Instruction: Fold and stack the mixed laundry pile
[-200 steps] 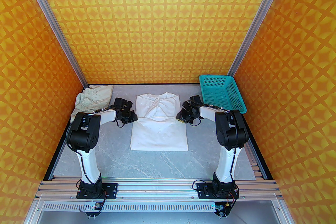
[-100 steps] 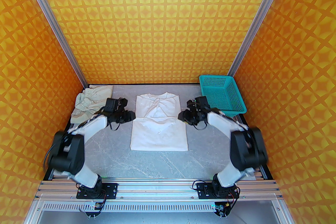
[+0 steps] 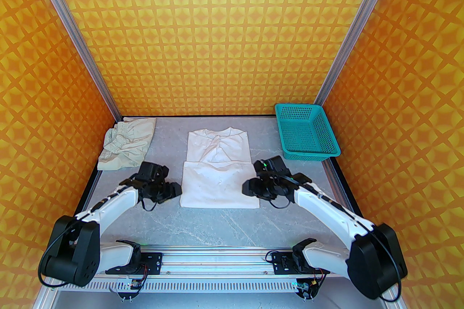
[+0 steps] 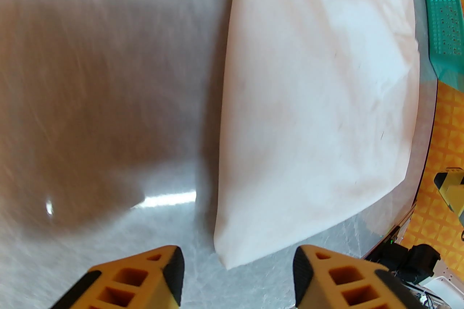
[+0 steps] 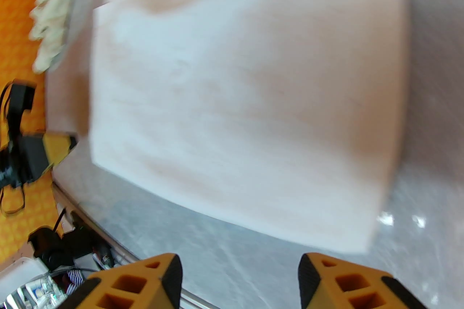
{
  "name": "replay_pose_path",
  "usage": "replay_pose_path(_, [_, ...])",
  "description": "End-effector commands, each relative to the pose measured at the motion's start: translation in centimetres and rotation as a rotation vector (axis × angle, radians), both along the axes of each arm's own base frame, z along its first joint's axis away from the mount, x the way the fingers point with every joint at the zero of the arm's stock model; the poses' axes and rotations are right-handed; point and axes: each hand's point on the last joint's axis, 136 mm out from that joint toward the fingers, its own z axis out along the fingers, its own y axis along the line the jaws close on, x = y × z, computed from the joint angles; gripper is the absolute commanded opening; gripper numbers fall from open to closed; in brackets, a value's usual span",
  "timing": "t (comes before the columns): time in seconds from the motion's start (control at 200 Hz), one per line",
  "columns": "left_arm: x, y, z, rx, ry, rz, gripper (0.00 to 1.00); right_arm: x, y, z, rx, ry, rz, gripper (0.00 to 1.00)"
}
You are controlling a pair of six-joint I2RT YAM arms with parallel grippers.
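Observation:
My left gripper is open and still needs to grab its corner. My right gripper will next grab the near corner of the white shirt [image 3: 217, 184] opposite it, to fold the shirt evenly toward the collar.
The white shirt [image 3: 217, 184] lies flat at the table's centre, its lower half doubled up over the crossed sleeves. The beige-cream piece [image 3: 125, 148] sits bunched at the back left. My left gripper [image 3: 177, 189] hovers at the shirt's near-left edge, open and holding nothing. In the left wrist view, the left gripper [image 4: 237, 264] has the shirt's [image 4: 315, 101] near corner just ahead of its gap. My right gripper [image 3: 247, 188] is at the near-right edge. The right wrist view shows the right gripper [image 5: 239, 271] open above the bare table, just short of the shirt [image 5: 246, 101].
A teal mesh basket [image 3: 308, 132] stands at the back right corner. Orange patterned walls close in three sides. Bare grey tabletop [image 3: 224, 228] runs between the shirt and the rail at the near edge.
Both arms have drawn back toward the near edge, from the shirt's mid fold line down to its near corners. Both grippers have opened wider. The shirt has not moved.

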Motion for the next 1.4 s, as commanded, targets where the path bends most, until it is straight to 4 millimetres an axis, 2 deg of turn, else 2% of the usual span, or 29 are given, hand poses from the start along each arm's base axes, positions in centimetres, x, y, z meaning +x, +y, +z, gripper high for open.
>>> replay_pose_path(0.0, [-0.7, -1.1, 0.1, -0.051, 0.021, 0.016, 0.54, -2.0, -2.2, -2.5, 0.011, 0.145, -0.135, 0.55])
replay_pose_path(0.195, [-1.3, -1.4, -0.8, -0.068, 0.042, 0.043, 0.55, -2.8, -1.5, -4.6, 0.144, 0.238, -0.193, 0.53])
replay_pose_path(0.51, [-1.5, -1.9, -0.9, -0.075, 0.044, 0.043, 0.55, -1.5, -1.9, -6.8, 0.152, 0.256, -0.267, 0.44])
replay_pose_path(0.74, [-1.6, -1.8, -1.0, -0.073, 0.051, 0.053, 0.55, -0.5, -2.2, -7.1, 0.179, 0.245, -0.311, 0.34])
replay_pose_path(0.91, [-1.7, -2.5, -1.2, -0.072, 0.06, 0.047, 0.56, -0.5, -2.1, -7.5, 0.182, 0.251, -0.313, 0.23])
replay_pose_path(1.05, [-1.8, -3.0, -1.7, -0.064, 0.073, 0.047, 0.55, -0.5, -2.2, -7.5, 0.183, 0.244, -0.31, 0.18])
replay_pose_path(1.13, [-1.5, -3.4, -1.7, -0.071, 0.066, 0.049, 0.51, -0.5, -2.1, -7.4, 0.188, 0.242, -0.308, 0.16])
replay_pose_path(1.225, [-1.0, -3.7, -1.5, -0.076, 0.052, 0.053, 0.41, -0.5, -2.1, -7.4, 0.19, 0.24, -0.307, 0.12])
replay_pose_path(1.33, [-0.9, -3.7, -1.2, -0.054, 0.046, 0.047, 0.14, -0.4, -2.1, -7.1, 0.193, 0.224, -0.308, 0.08])
replay_pose_path(1.4, [-1.1, -3.2, -1.0, -0.02, 0.037, 0.042, 0.01, -0.2, -2.2, -6.7, 0.192, 0.206, -0.312, 0.05])
